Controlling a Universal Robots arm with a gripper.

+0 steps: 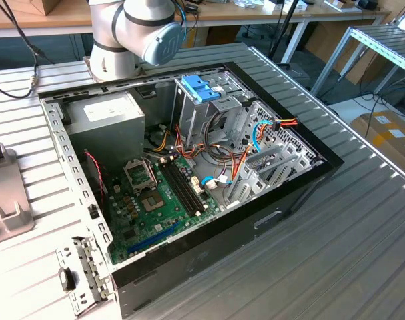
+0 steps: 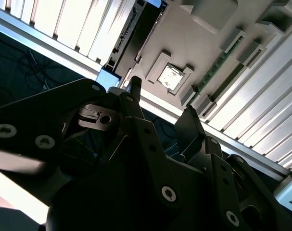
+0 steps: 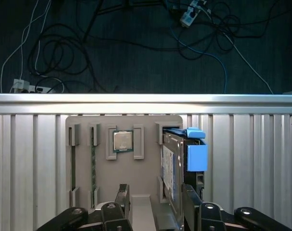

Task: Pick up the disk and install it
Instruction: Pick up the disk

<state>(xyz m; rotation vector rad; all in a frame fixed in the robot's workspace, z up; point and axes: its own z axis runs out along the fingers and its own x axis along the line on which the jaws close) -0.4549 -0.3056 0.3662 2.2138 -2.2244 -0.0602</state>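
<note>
Next, my gripper picks up the disk across its blue upper edge [image 3: 196, 158], which stands free. The grey holder's slot [image 3: 161, 187] hugs the bottom of the disk.
The disk [image 3: 174, 163] stands on edge in a slot of a grey holder plate [image 3: 148, 127], with blue plastic pieces [image 3: 196, 156] on its side. In the second wrist view the disk [image 2: 136, 33] appears as a dark slab at the plate's far side. My gripper [image 3: 157, 204] is open and holds nothing. One finger [image 3: 122, 197] is over the plate's middle, and the other overlaps the disk's near end. Both black fingers and the gripper [image 2: 162, 100] also show in the second wrist view. The open computer case [image 1: 302, 180] lies on the table.
A processor chip [image 3: 122, 141] and a memory stick [image 3: 93, 163] sit in other slots of the plate. Inside the case are a drive cage with light-blue handles [image 1: 201, 87], a grey power supply [image 1: 105, 113] and loose cables [image 1: 255, 133]. Cables lie on the floor beyond the table edge [image 3: 146, 98].
</note>
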